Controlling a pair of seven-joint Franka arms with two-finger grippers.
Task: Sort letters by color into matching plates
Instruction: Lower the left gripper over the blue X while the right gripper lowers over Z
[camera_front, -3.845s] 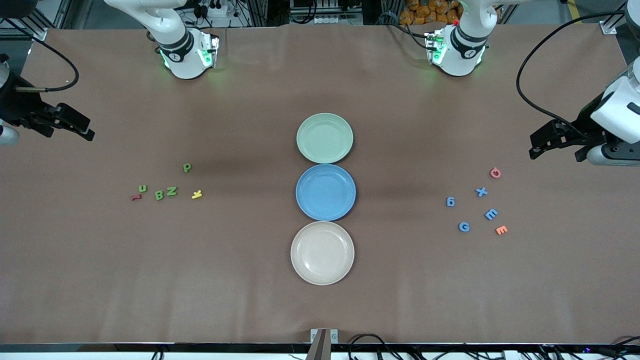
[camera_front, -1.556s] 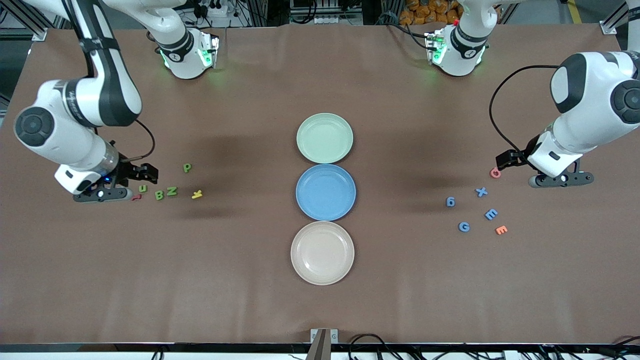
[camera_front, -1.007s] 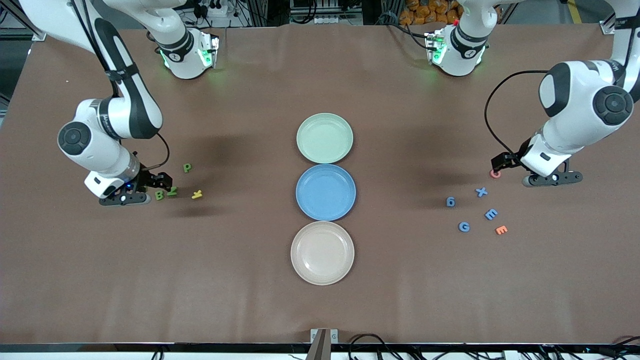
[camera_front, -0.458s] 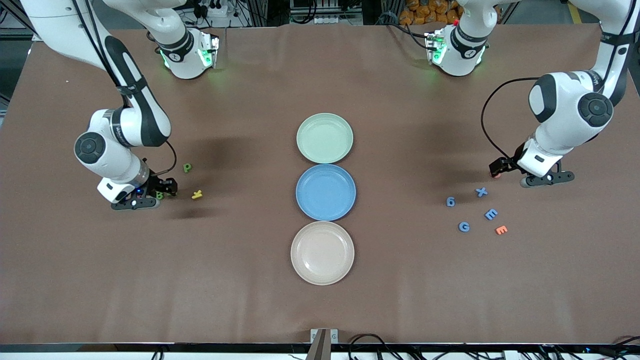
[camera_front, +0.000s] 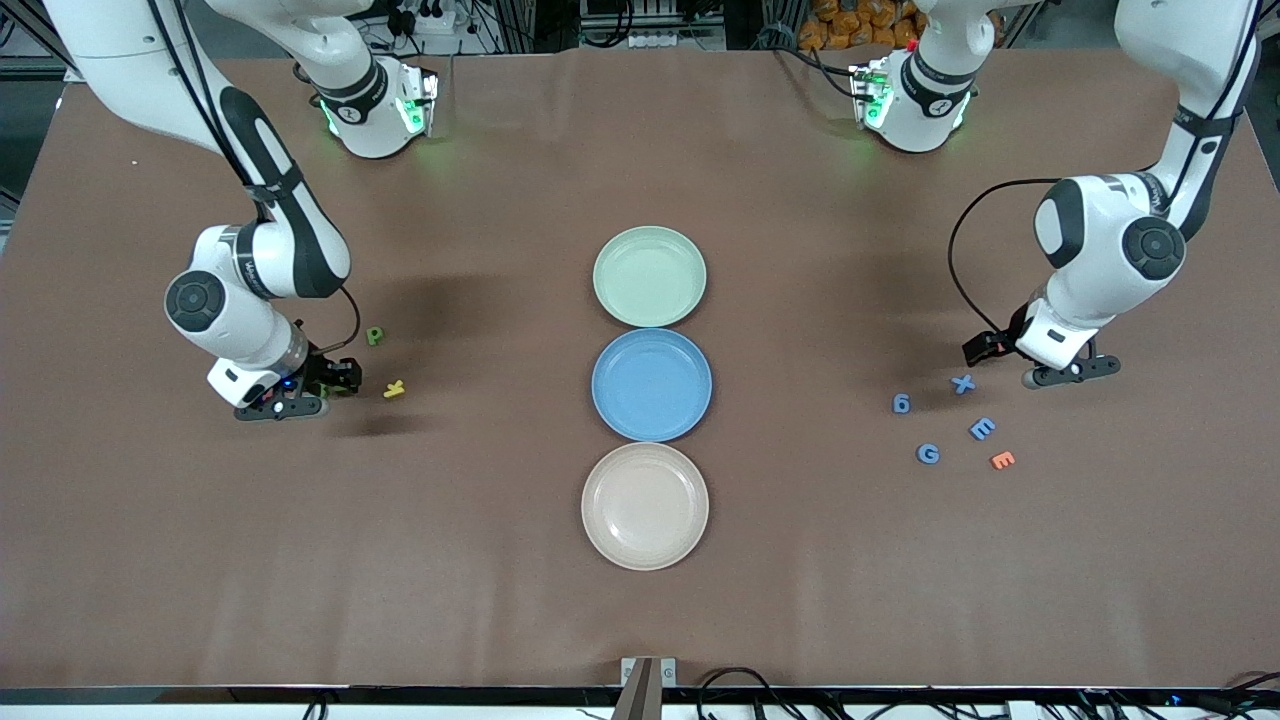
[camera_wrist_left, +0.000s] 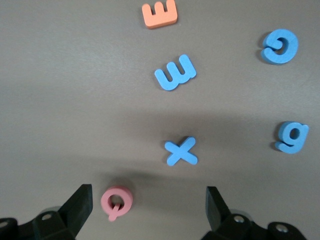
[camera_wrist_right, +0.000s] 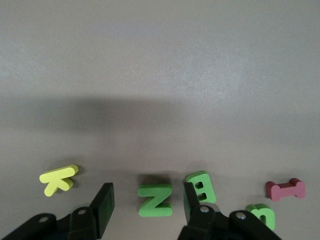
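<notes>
I should sort the blue X onto the blue plate, so my left gripper should grab it by its crossed arms next.
My right gripper is open and low over the table, its fingers on either side of the green Z. The green B and U lie beside it. In the front view that gripper hides them; the green P lies apart. My left gripper is open over the pink Q, with the blue X just outside it. The blue E, G and 6 lie nearer the camera. The green plate and the blue plate are empty.
A cream-beige plate sits nearest the camera in the row of plates. A yellow K and a red I lie by the green letters. An orange E lies by the blue ones.
Both arms have swung in from the table's ends and come down. My right gripper passed over the U and B to the Z. My left gripper moved over the pink Q.
</notes>
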